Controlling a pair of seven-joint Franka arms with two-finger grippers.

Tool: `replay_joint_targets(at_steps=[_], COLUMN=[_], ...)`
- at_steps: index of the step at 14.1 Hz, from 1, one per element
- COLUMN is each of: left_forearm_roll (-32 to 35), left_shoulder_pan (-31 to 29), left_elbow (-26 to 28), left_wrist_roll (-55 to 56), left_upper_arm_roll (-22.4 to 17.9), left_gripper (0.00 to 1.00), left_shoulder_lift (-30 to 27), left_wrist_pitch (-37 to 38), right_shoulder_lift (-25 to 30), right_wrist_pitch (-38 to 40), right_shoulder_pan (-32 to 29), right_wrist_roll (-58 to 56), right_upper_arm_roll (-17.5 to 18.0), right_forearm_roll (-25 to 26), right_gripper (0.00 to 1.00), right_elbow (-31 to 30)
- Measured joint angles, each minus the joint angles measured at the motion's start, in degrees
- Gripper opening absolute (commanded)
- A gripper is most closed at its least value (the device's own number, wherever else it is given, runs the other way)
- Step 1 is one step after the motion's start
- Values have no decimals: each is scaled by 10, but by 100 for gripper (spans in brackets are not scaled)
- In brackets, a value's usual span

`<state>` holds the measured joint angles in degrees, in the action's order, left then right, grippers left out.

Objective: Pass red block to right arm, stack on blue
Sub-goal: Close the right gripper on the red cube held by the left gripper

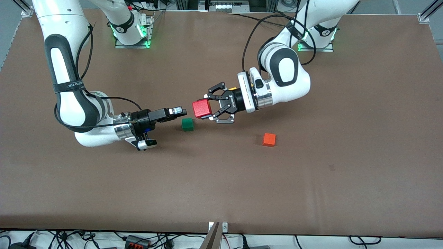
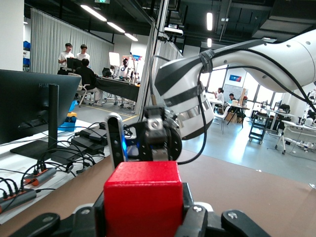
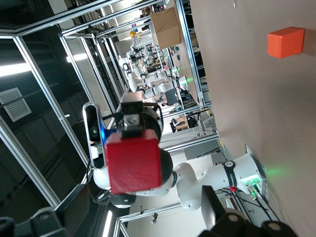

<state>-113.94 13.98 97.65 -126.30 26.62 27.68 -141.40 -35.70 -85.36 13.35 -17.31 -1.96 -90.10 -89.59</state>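
Observation:
My right gripper is going to grab the red block by its exposed end next. Then it can stack the block on the blue cube.
My left gripper is shut on the red block and holds it sideways in the air, above the table beside the green cube. In the left wrist view the block fills the space between the fingers of the left gripper. My right gripper is open and points at the block, a short gap away from it. In the right wrist view the block hangs ahead of the spread fingers of the right gripper. The blue cube is not in view.
A green cube sits on the brown table, just below the gap between the two grippers. An orange cube lies nearer the front camera, toward the left arm's end; it also shows in the right wrist view.

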Motion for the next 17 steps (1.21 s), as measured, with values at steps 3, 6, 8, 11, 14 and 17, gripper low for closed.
replay_joint_targets(at_steps=[3,6,8,11,14,17], left_forearm_roll=[-13,-13,-13,-13,-13,-13], left_shoulder_pan=[4,4,4,4,4,4], left_elbow=[-1,-2,-2,-2,-3,-3], left_wrist_roll=[-15,-19,-21,-24,-25,-27], left_upper_arm_roll=[0,-1,-1,-1,-1,-1], left_gripper=[9,9,9,9,9,9], left_shoulder_lift=[6,7,7,7,7,7], left_wrist_pitch=[-1,-3,-4,-5,-5,-6], right_shoulder_lift=[0,-2,-9,-15,-15,-16], right_wrist_pitch=[-15,-19,-20,-20,-20,-20], right_shoulder_pan=[11,27,33,33,33,39], right_wrist_roll=[38,41,41,41,41,41], right_upper_arm_roll=[1,1,1,1,1,1], right_forearm_roll=[0,0,0,0,-20,-30], right_gripper=[100,100,100,96,93,91], right_elbow=[15,16,16,16,16,16])
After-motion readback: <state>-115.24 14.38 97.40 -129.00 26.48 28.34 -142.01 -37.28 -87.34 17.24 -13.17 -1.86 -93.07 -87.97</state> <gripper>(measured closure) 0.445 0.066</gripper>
